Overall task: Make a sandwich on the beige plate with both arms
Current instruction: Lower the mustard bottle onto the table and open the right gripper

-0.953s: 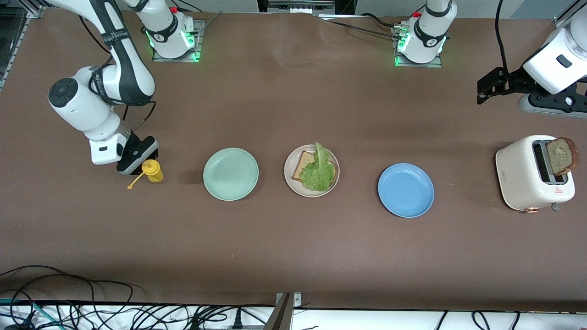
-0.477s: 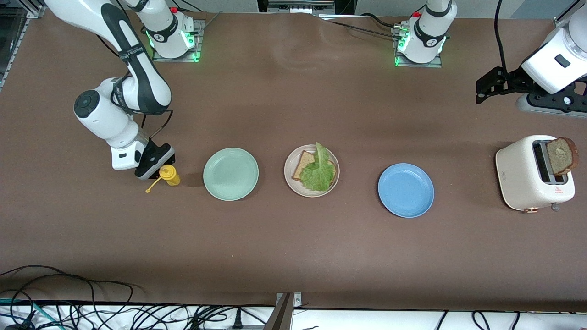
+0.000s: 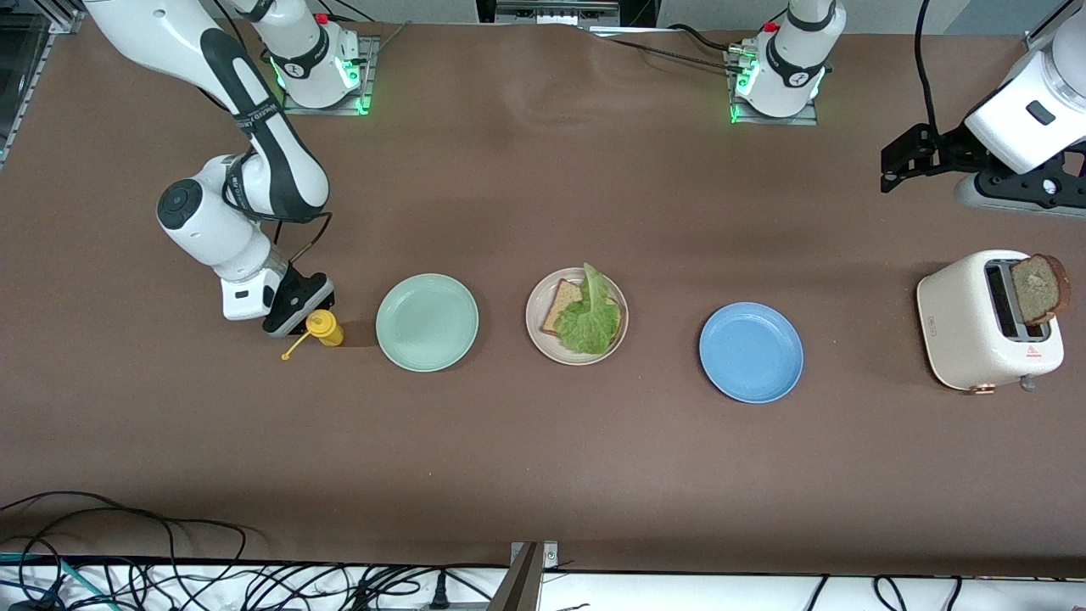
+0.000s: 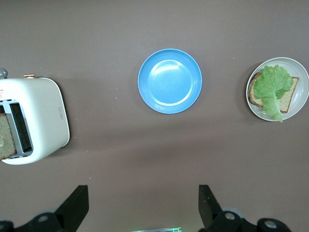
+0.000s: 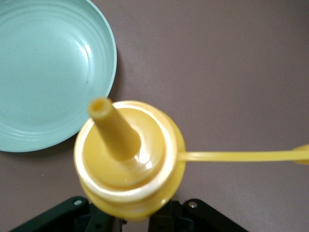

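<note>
The yellow squeeze bottle's lower edge meets the table beside the mint-green plate, so it is time for my right gripper to release the bottle now.
The beige plate lies mid-table with one brown bread slice and a green lettuce leaf on top of it. The left wrist view shows the same plate, lettuce and bread. My right gripper is shut on a yellow squeeze bottle, held beside the mint-green plate. In the right wrist view the bottle fills the space between the jaws of the right gripper, its cap open on a strap. My left gripper hangs open and empty, high over the table at the left arm's end, and its left wrist view shows bare table between the fingers.
A white toaster with a brown bread slice sticking out stands at the left arm's end. A blue plate lies between the toaster and the beige plate. Cables run along the table edge nearest the front camera.
My right arm has carried the yellow bottle toward the mint-green plate. The left arm has barely shifted.
</note>
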`<state>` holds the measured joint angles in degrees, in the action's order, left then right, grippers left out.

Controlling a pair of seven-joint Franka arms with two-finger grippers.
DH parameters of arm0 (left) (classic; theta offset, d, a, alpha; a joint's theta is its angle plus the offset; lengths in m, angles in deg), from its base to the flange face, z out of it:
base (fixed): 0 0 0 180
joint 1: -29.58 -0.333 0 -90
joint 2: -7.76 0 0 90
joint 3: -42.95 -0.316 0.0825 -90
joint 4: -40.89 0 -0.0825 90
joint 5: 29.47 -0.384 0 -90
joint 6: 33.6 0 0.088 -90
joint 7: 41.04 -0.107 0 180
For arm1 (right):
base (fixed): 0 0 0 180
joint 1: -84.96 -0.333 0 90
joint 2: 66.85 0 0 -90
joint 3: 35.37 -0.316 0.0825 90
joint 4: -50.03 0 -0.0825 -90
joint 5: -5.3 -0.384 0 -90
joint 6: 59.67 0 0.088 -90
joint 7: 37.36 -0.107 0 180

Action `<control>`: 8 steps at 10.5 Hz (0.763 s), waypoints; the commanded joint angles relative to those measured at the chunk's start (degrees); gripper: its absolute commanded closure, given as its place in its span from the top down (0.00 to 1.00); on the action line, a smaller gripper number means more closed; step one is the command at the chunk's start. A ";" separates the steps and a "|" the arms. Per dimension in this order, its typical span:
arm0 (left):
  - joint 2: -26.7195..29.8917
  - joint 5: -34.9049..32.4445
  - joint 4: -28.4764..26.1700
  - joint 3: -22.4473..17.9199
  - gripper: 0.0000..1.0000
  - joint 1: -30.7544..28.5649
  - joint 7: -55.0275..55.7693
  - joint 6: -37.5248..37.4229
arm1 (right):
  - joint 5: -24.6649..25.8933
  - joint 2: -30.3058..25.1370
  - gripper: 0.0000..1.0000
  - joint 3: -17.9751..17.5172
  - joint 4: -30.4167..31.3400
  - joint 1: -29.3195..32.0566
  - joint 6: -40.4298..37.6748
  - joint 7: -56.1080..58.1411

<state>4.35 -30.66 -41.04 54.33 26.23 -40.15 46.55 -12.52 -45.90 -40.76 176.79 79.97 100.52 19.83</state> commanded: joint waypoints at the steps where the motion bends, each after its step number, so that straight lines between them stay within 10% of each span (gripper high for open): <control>1: 0.25 -0.91 0.72 0.05 1.00 0.19 -0.18 -0.79 | -1.78 0.22 0.24 -1.38 -0.38 1.39 0.74 1.70; 2: 0.25 -0.91 0.72 0.05 1.00 0.19 -0.09 -0.87 | -1.87 0.31 0.29 -1.38 -0.46 1.39 0.74 1.61; 3: 0.25 -0.91 0.72 0.05 1.00 0.19 -0.09 -0.79 | -1.78 0.14 0.59 -1.38 -0.46 1.39 0.65 1.61; 8: 0.25 -0.91 0.72 0.05 1.00 0.19 -0.09 -0.87 | -1.96 -1.53 0.97 -1.29 -0.90 2.26 -1.97 1.61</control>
<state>4.35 -30.66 -41.04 54.33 26.23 -40.15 46.55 -12.71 -45.86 -41.01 176.18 80.70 100.50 19.83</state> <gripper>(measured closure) 0.000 0.053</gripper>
